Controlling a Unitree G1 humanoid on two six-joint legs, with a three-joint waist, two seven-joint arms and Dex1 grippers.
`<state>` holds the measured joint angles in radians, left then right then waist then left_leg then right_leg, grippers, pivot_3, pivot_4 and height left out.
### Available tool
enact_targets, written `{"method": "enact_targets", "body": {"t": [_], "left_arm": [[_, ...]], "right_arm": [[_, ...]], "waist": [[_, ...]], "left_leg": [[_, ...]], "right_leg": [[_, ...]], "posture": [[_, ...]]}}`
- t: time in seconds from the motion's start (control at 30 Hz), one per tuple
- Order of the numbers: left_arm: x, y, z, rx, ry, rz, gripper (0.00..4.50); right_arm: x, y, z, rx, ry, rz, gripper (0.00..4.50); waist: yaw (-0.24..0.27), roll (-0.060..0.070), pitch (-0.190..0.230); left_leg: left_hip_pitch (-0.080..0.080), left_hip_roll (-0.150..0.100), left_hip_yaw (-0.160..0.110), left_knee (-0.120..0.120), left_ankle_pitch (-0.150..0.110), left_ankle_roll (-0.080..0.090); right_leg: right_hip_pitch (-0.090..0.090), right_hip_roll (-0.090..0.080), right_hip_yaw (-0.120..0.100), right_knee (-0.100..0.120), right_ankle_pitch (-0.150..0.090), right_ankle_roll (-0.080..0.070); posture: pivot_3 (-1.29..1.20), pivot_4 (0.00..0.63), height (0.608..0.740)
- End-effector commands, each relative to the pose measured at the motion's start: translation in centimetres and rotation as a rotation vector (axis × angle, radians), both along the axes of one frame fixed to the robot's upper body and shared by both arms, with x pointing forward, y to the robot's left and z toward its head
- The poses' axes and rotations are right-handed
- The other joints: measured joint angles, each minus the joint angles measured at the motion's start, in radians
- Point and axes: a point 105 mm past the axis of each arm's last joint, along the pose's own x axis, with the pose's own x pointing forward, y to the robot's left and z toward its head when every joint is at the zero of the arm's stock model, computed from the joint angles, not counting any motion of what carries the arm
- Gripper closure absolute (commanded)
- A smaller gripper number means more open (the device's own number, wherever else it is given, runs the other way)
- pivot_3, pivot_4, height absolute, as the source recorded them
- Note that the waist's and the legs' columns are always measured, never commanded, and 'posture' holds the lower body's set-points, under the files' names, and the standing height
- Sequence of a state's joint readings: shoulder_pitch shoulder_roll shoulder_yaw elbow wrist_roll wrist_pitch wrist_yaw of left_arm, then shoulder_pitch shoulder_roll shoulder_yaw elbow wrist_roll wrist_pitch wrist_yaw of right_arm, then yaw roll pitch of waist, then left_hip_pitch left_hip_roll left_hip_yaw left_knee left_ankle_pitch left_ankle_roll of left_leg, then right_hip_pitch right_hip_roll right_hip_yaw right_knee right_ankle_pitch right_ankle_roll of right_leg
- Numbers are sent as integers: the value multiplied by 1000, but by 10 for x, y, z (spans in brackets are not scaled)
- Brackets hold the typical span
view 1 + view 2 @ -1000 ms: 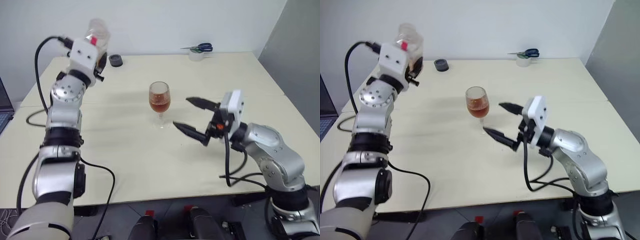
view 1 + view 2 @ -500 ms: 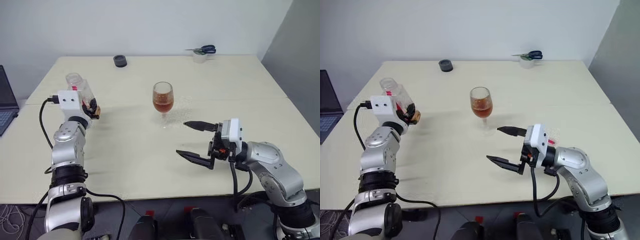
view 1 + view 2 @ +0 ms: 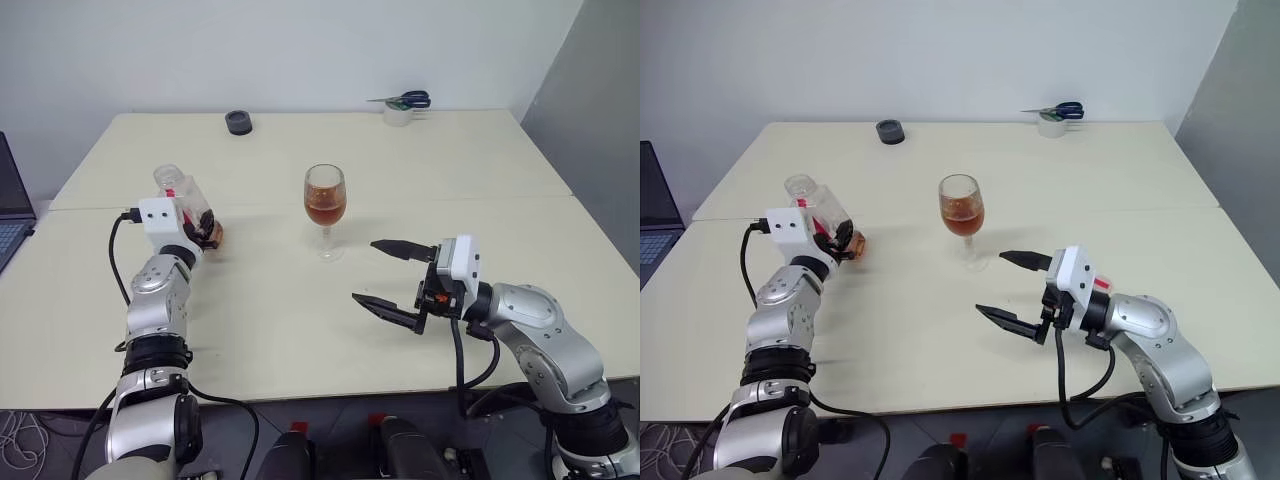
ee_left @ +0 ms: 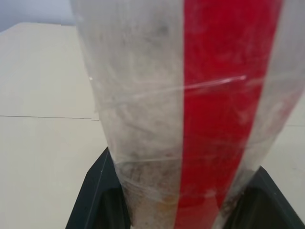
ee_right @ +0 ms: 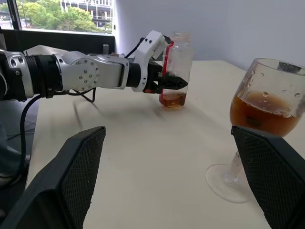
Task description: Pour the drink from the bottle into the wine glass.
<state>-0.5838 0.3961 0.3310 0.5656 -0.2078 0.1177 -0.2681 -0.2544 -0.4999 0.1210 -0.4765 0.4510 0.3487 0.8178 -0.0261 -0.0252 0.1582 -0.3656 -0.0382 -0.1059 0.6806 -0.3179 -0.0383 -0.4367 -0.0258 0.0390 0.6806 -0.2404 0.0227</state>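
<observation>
The bottle (image 3: 183,197) is nearly upright in my left gripper, its amber base (image 3: 218,238) low on the tabletop, and would stand, so it is time to open.
The wine glass (image 3: 325,199) stands mid-table, about a third full of amber drink. Left of it is the clear bottle (image 3: 183,197) with a red label strip (image 4: 209,109). It is nearly upright, its base low over the table, and a little drink (image 5: 172,99) is left in the bottom. My left gripper (image 5: 170,82) is shut on the bottle's lower part, its black fingers (image 4: 97,198) on both sides. My right gripper (image 3: 366,271) hovers open in front of and right of the glass, holding nothing.
A black round object (image 3: 238,121) sits at the table's far edge. A tape roll with blue scissors (image 3: 400,104) on it is at the far right. A laptop (image 3: 10,205) shows at the left edge. The table (image 3: 300,330) has free room between the arms.
My left arm has come down with the bottle from high above the table to just over it, turning the bottle closer to upright. The right gripper stays open, but lower than it was.
</observation>
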Motion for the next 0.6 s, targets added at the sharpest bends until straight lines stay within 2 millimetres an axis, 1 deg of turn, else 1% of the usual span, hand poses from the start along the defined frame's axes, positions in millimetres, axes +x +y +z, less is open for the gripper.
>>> {"method": "enact_targets", "body": {"t": [0.03,0.1,0.13,0.2,0.23,0.33,0.37,0.43,0.6], "left_arm": [[4,-6,12,59,-48,-27,2733],[4,-6,10,56,-46,-27,2733],[4,-6,9,51,-44,-27,2015],[4,-8,7,40,-38,-37,1441],[4,-8,6,40,-36,-40,1059],[3,-9,5,38,-33,-46,128],[3,-9,5,37,-32,-47,39],[2,-8,4,37,-29,-48,39],[-10,-7,-4,35,-3,-41,39]], "right_arm": [[-3,2,8,5,-43,5,0],[-2,2,8,4,-40,1,0],[-1,3,8,4,-39,-1,0],[0,3,7,2,-39,-6,0],[0,3,7,2,-38,-9,0],[0,3,6,2,-34,-12,0],[0,3,6,2,-33,-13,0],[-1,2,5,0,-29,-18,0],[-2,-1,-8,-12,0,-85,0]], "waist": [[0,0,0],[0,0,0],[0,0,0],[0,0,0],[0,0,0],[0,0,0],[0,0,0],[0,0,0],[0,0,0]], "left_leg": [[0,0,0,0,0,0],[0,0,0,0,0,0],[0,0,0,0,0,0],[0,0,0,0,0,0],[0,0,0,0,0,0],[0,0,0,0,0,0],[0,0,0,0,0,0],[0,0,0,0,0,0],[0,0,0,-1,0,0]], "right_leg": [[0,0,0,0,0,0],[0,0,0,0,0,0],[0,0,0,0,0,0],[0,0,0,0,0,0],[0,0,0,0,0,0],[0,0,0,0,0,0],[0,0,0,0,0,0],[0,0,0,0,0,0],[0,0,0,0,0,0]], "posture": [[0,150,740],[0,150,740],[0,150,740],[0,150,740],[0,150,740],[0,150,740],[0,150,740],[0,150,740],[0,150,740]]}}
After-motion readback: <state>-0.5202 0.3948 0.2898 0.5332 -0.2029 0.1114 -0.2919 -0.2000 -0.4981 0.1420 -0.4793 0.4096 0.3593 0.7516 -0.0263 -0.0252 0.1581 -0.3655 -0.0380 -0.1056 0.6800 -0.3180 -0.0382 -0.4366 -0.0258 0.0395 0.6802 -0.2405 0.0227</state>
